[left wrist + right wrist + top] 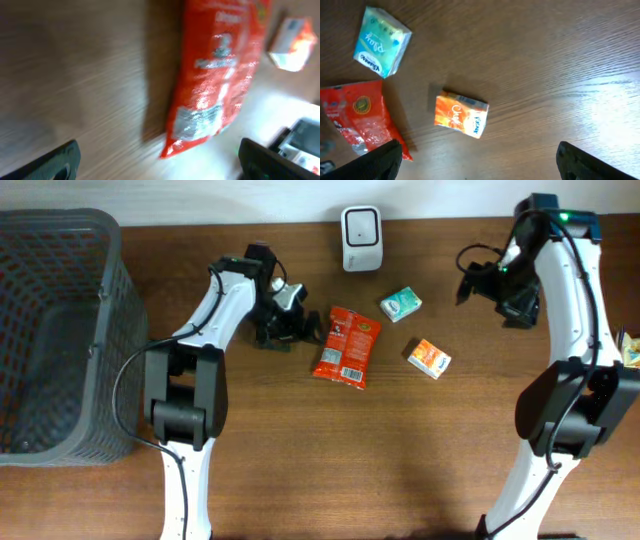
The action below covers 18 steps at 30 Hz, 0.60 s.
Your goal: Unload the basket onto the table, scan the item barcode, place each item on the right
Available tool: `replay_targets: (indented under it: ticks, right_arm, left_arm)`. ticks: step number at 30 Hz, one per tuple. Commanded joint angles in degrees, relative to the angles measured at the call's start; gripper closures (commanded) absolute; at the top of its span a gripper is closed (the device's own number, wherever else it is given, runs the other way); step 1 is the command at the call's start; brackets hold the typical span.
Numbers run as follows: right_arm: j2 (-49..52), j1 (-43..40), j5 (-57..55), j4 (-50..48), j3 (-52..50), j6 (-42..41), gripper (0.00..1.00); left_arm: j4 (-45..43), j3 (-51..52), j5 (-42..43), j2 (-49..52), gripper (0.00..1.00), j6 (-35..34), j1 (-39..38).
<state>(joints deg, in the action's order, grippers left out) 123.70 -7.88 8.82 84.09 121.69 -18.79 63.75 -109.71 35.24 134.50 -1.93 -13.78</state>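
Observation:
The robot needs to turn the bag over for barcode scanning, so its left gripper should next pinch the red snack bag [346, 346] by its long side edge nearest that gripper.
Three items lie on the wooden table: a red snack bag [346, 346], a small teal tissue pack [400, 304] and a small orange pack [428, 358]. A white barcode scanner [360, 237] stands at the back edge. My left gripper [287, 317] sits just left of the red bag, open and empty; in its wrist view [160, 167] the red bag [220, 75] lies ahead, blurred. My right gripper [487, 280] hangs open and empty, right of the teal pack. In its wrist view [485, 167] the orange pack [461, 116] lies below, clear of the fingers.
A large grey mesh basket [100, 240] fills the left end of the table. The teal pack [381, 41] and the red bag [362, 120] show at the left of the right wrist view. The orange pack [292, 42] shows at the top right of the left wrist view.

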Motion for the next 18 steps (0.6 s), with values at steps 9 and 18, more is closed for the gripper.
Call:
replay_targets:
  ticks: [9, 18]
  right_arm:
    - [-0.55, 0.00, -0.50, 2.21, 0.46, 2.54, 0.02]
    - [-0.55, -0.02, -0.52, 3.63, 0.42, 4.02, 0.01]
  left_arm:
    - [-17.05, 13.14, 16.90, -0.13, 0.16, 1.09, -5.09]
    - [-15.93, 11.37, 4.31, -0.26, 1.00, -4.90, -5.79]
